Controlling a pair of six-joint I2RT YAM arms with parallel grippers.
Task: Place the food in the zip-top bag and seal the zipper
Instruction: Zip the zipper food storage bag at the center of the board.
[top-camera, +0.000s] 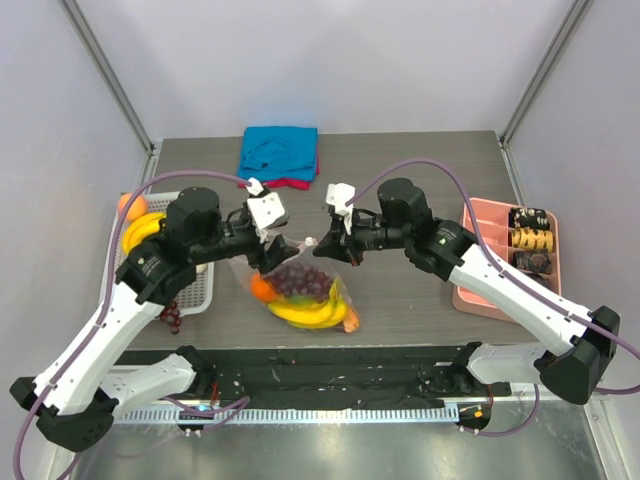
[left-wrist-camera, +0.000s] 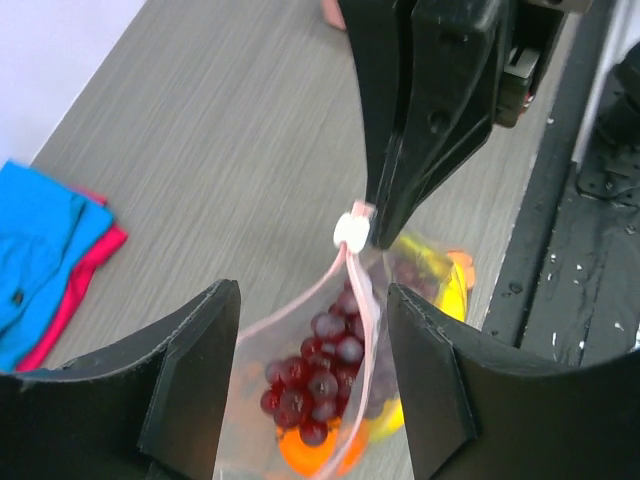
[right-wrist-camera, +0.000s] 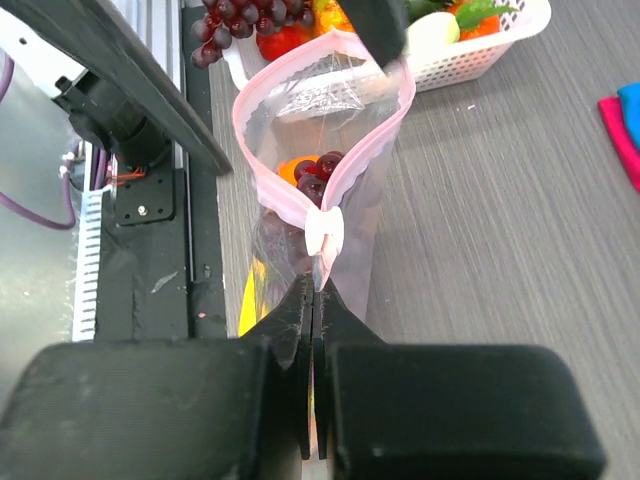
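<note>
My left gripper grabs the white slider (top-camera: 310, 242) (left-wrist-camera: 352, 232) across the pink zipper next. Then it pulls the slider along to seal the zip-top bag.
The zip-top bag (top-camera: 300, 292) stands at the middle of the table's near edge, its mouth up and spread open. Inside lie food pieces: a purple grape bunch (top-camera: 300, 280), a banana (top-camera: 305, 314), an orange (top-camera: 262, 288) and a carrot piece (top-camera: 350, 320). My right gripper (right-wrist-camera: 315, 285) is shut on the end of the pink zipper strip, just behind the white slider (right-wrist-camera: 325, 230). My left gripper (left-wrist-camera: 312, 290) is open and straddles the bag mouth (left-wrist-camera: 300, 330), with the grapes (left-wrist-camera: 315, 370) showing below. In the top view the left gripper (top-camera: 272, 252) and the right gripper (top-camera: 335, 250) face each other over the bag.
A white basket (top-camera: 195, 292) at the left holds an orange (top-camera: 130, 205), a banana (top-camera: 140, 232) and grapes (top-camera: 172, 318). A folded blue-and-red cloth (top-camera: 280, 152) lies at the back. A pink compartment tray (top-camera: 470, 300) with dark pieces stands at the right.
</note>
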